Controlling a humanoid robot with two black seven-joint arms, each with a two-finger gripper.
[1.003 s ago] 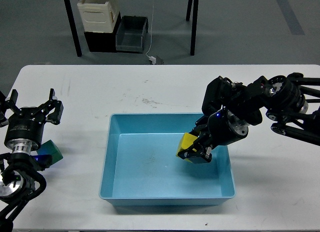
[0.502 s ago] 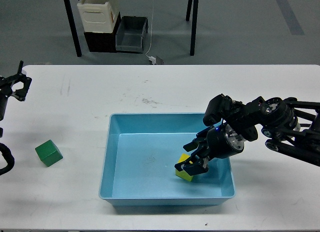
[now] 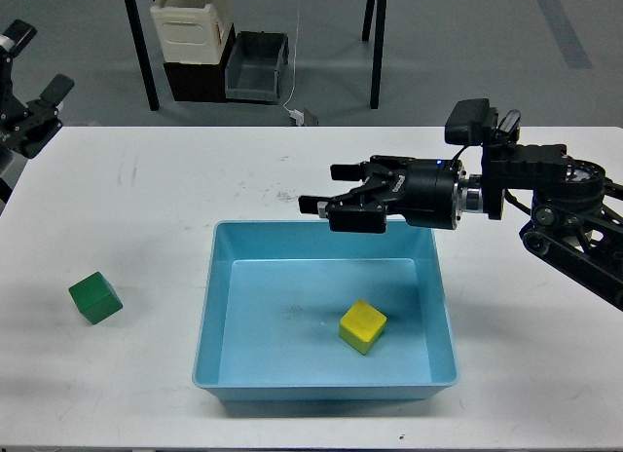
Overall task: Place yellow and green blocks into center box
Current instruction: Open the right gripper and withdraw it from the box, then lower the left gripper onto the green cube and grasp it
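The green block (image 3: 95,298) needs to go into the center box. My left gripper should grab the green block by its opposite sides next.
A yellow block (image 3: 362,326) lies free on the floor of the light blue box (image 3: 214,306) at the table's centre, right of the middle. A green block (image 3: 95,298) sits on the white table to the left of the box, apart from it. My right gripper (image 3: 323,189) is open and empty, raised above the box's far rim and pointing left. My left gripper (image 3: 37,66) is at the far left edge, high above the table's back corner, fingers spread and empty, far from the green block.
The white table (image 3: 292,169) carries the box and the green block. On the floor behind it stand a white crate (image 3: 192,23), a grey bin (image 3: 256,64) and black legs (image 3: 141,53) of another table.
My right gripper let go of the yellow block inside the box, then rose and swung back above the far rim. My left arm drew up and away to the far left, uncovering the green block.
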